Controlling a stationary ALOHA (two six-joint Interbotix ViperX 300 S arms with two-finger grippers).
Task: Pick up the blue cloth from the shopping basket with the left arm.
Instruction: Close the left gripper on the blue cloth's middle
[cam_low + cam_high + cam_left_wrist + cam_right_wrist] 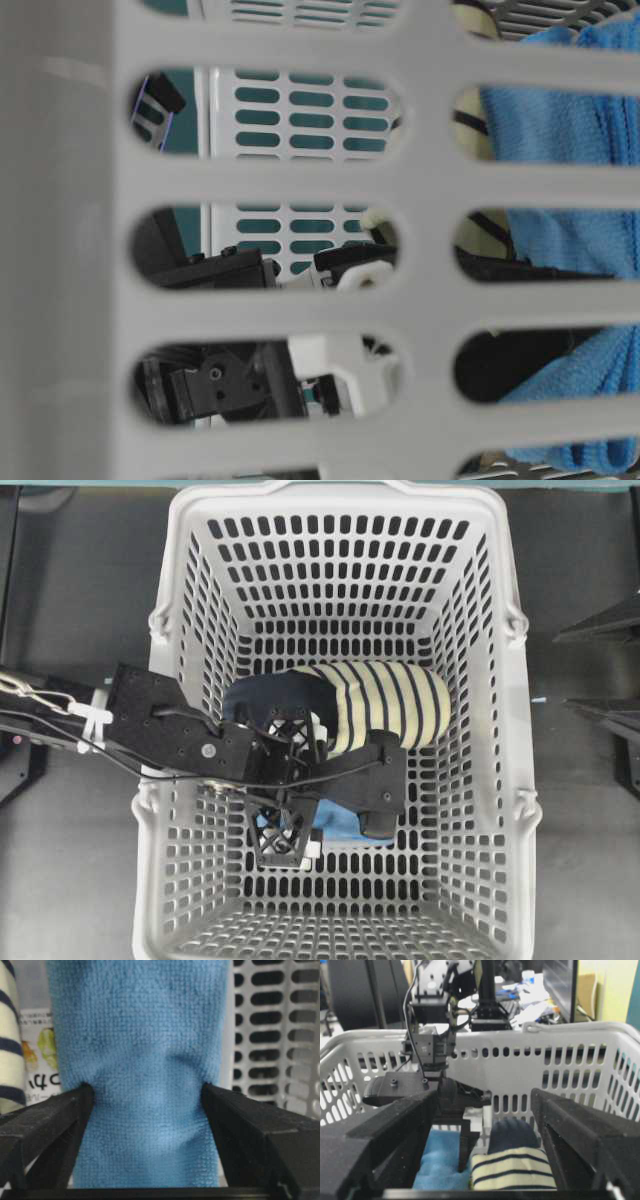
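The cloth has my fingers at both of its side edges. My left gripper will close on the blue cloth (345,828) next. Closing now would catch it.
The blue cloth (345,828) lies on a clear box in the shopping basket (520,810), just in front of the striped slipper. My left arm (150,720) reaches in over the basket's left rim. Its left gripper (333,822) is open wide, down on the cloth. In the left wrist view the blue cloth (145,1050) fills the gap, and the left gripper (146,1087) has one fingertip at each of its side edges. The right gripper (484,1097) is open and empty outside the basket, facing the blue cloth (440,1160) over the rim (580,1035).
A navy and cream striped slipper (385,705) lies across the basket's middle, touching the cloth's far side. A labelled clear box (40,1060) shows beside the cloth. Slotted basket walls (300,180) close in on all sides.
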